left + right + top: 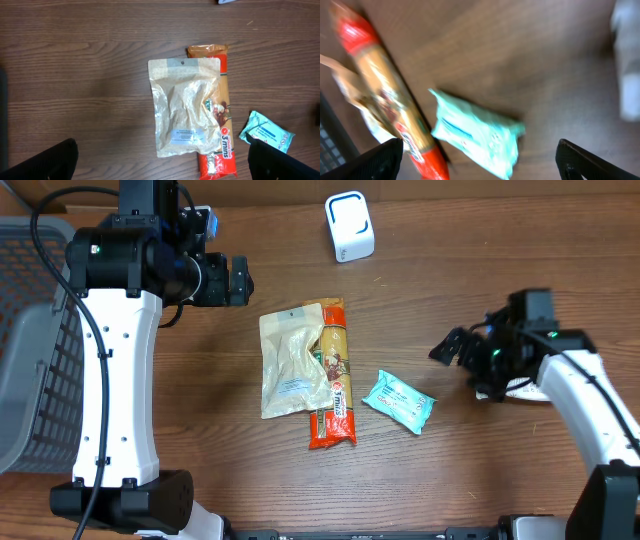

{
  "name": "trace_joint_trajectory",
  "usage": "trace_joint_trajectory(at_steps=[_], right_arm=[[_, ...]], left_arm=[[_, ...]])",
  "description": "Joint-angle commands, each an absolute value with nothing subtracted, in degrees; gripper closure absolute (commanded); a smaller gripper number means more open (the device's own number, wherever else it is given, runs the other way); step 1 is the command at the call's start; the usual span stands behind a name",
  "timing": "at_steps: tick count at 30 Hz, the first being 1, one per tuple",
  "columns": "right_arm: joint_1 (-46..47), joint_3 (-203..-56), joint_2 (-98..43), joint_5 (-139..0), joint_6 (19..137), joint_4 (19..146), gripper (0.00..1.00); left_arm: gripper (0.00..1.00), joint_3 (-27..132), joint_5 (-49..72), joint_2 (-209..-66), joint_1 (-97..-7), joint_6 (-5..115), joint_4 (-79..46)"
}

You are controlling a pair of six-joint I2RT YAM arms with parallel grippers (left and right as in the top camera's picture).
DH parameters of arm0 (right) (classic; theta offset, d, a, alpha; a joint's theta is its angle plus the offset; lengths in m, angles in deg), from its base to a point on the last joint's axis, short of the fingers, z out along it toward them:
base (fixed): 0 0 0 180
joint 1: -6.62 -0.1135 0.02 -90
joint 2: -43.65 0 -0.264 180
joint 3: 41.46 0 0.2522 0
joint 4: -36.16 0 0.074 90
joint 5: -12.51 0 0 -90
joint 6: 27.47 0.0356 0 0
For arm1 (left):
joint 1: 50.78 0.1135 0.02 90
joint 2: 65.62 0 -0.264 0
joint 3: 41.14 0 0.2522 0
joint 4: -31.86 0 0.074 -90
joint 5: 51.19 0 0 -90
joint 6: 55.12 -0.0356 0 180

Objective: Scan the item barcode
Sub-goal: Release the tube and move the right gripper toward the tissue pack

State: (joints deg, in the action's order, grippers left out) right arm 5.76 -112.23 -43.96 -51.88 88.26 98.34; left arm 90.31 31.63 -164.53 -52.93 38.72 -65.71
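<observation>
My right gripper grabs the teal packet [398,401] by its nearer end next, so the rest stays free to turn over for barcode scanning.
Three packets lie mid-table: a pale clear pouch [290,360] [185,107] overlapping a long red-and-orange packet [335,395] [223,145] [385,95], and to their right a small teal packet [398,401] [266,131] [475,132]. No barcode is legible on any of them. My left gripper [238,280] [162,165] hangs open above bare wood, up and left of the pouch, holding nothing. Off to the right of the teal packet, my right gripper [447,347] [480,167] is open and empty; its view is blurred, with the teal packet between its dark fingers [375,162].
A white box-shaped device [349,226] stands at the back of the table. A grey wire basket [30,330] sits at the left edge. A blurred white shape [627,60] shows at the right of the right wrist view.
</observation>
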Motion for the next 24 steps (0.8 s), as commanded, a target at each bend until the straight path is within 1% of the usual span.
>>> trace_joint_trajectory(at_steps=[1,6,10,19,24], right_arm=[[3.33,-105.7,-43.57,-50.38,94.36,94.48,0.03],[1.34,-97.37,-43.57,-48.63,96.87,84.57,0.03],[0.34,-92.63,-43.64,-48.23,96.81,77.21,0.06],[0.08,-91.6,-48.38,-42.44,95.08,70.76,0.12],[0.08,-93.81,-54.17,-39.58,93.31,70.61,0.2]], left_arm=[[0.0,90.48,31.8,-164.7,-53.04,37.43,-65.67],[0.01,90.46,31.8,-164.7,-53.04,37.43,-65.67],[0.0,90.46,31.78,-164.7,-53.04,37.43,-65.67],[0.01,90.48,31.8,-164.7,-53.04,37.43,-65.67],[0.01,90.46,31.78,-164.7,-53.04,37.43,-65.67]])
